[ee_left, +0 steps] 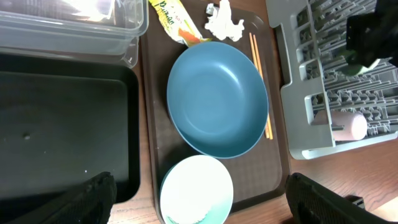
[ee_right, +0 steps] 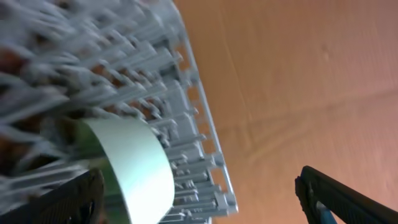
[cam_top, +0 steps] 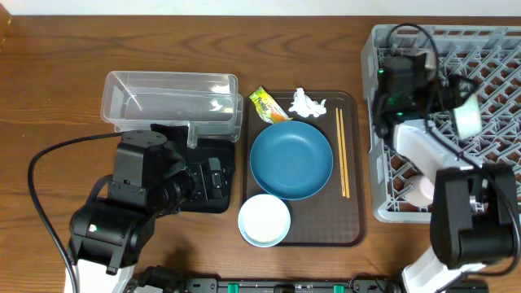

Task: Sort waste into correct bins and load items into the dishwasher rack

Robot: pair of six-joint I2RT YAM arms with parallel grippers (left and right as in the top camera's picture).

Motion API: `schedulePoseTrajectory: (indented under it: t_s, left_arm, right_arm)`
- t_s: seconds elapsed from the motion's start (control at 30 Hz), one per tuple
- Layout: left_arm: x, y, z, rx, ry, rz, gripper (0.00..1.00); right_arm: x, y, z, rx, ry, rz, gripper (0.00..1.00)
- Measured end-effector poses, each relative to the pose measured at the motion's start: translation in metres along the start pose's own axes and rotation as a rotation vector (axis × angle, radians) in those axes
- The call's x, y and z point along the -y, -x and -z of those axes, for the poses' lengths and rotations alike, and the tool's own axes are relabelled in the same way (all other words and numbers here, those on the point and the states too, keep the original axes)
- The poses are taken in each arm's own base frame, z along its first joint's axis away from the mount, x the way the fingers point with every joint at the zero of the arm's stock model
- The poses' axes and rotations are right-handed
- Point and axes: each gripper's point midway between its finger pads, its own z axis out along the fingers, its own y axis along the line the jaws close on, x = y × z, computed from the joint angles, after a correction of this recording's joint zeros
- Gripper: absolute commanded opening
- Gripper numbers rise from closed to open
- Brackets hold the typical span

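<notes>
I should grab the blue bowl-plate [cam_top: 291, 159] with my right gripper by its rim beside the chopsticks, so that I can stand it on edge in the rack.
The grey dishwasher rack [cam_top: 488, 49] stands at the right. A pale mint bowl [ee_right: 134, 165] stands on edge among its pegs, also visible from overhead as the mint bowl [cam_top: 466, 118]. My right gripper [ee_right: 205, 199] is open around it, the bowl close to the left finger. A pink cup [cam_top: 422, 191] lies in the rack's near corner. My left gripper [ee_left: 199, 208] is open and empty, high over the black tray [ee_left: 62, 124]. The blue bowl-plate [cam_top: 291, 159], white bowl [cam_top: 264, 220], chopsticks [cam_top: 343, 150], wrapper [cam_top: 269, 104] and tissue [cam_top: 307, 103] are on the brown tray.
The clear tub [cam_top: 171, 102] stands behind the black tray [cam_top: 232, 191] at the left. The brown tray [cam_top: 350, 220] lies between the black tray and the rack. Cables run from both arms across the wooden table [cam_top: 49, 81].
</notes>
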Motion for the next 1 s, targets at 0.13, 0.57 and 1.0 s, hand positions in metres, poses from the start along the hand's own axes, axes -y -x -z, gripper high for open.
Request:
schedulePoseTrajectory:
  t_s: [0.13, 0.57, 1.0]
  left_arm:
    - [0.000, 0.000, 0.000, 0.001, 0.000, 0.000, 0.89]
    - [0.000, 0.001, 0.001, 0.002, -0.001, -0.001, 0.89]
    - [0.000, 0.001, 0.001, 0.002, -0.001, -0.001, 0.89]
  right_arm:
    - [-0.003, 0.016, 0.036, 0.110, 0.148, 0.034, 0.97]
    - [-0.087, -0.007, 0.195, 0.047, 1.324, -0.246, 0.65]
    - [-0.161, -0.069, 0.240, -0.418, 1.452, -0.222, 0.48]
